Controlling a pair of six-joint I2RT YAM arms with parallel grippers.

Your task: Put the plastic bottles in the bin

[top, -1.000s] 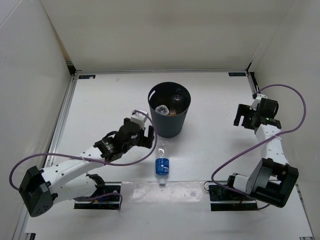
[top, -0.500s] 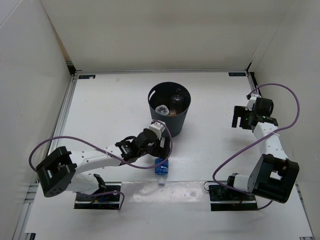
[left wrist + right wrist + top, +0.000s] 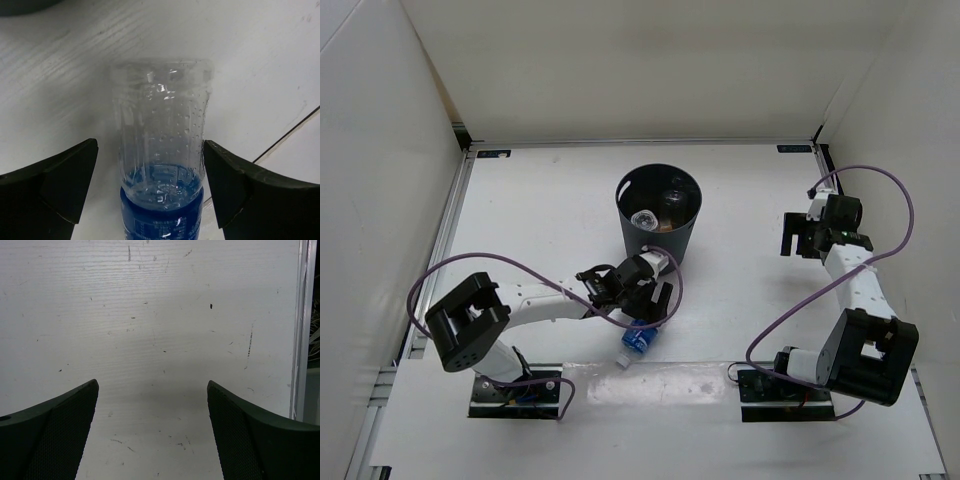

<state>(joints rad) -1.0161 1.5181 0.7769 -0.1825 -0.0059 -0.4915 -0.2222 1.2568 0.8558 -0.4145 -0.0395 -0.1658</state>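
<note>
My left gripper's fingers reach down on either side of the bottle near the blue label (image 3: 638,340) (image 3: 162,166), and they would hold the bottle now, so I should close them.
A clear plastic bottle with a blue label (image 3: 638,340) lies on the white table just in front of the bin (image 3: 660,250). My left gripper (image 3: 642,300) is open and straddles the bottle's clear base end (image 3: 160,130). The left gripper (image 3: 150,150) has one finger on each side of the bottle: the right finger (image 3: 235,185) is close against it and the left finger (image 3: 60,180) stands off with a gap. The dark round bin holds a clear bottle (image 3: 643,217) and another (image 3: 672,200). My right gripper (image 3: 808,236) hangs open over bare table at the far right, and the right wrist view shows nothing between the fingers of the right gripper (image 3: 152,385).
White walls close the table in at the back and sides. A metal rail (image 3: 299,330) runs along the right edge beside my right gripper. A seam (image 3: 287,135) in the tabletop runs near the bottle. The arm bases (image 3: 515,390) sit at the near edge.
My left arm swung right and down from beside the bin until its fingers sat over the blue-label bottle. The bottle's cap end shifted left. The right gripper drifted slightly left.
</note>
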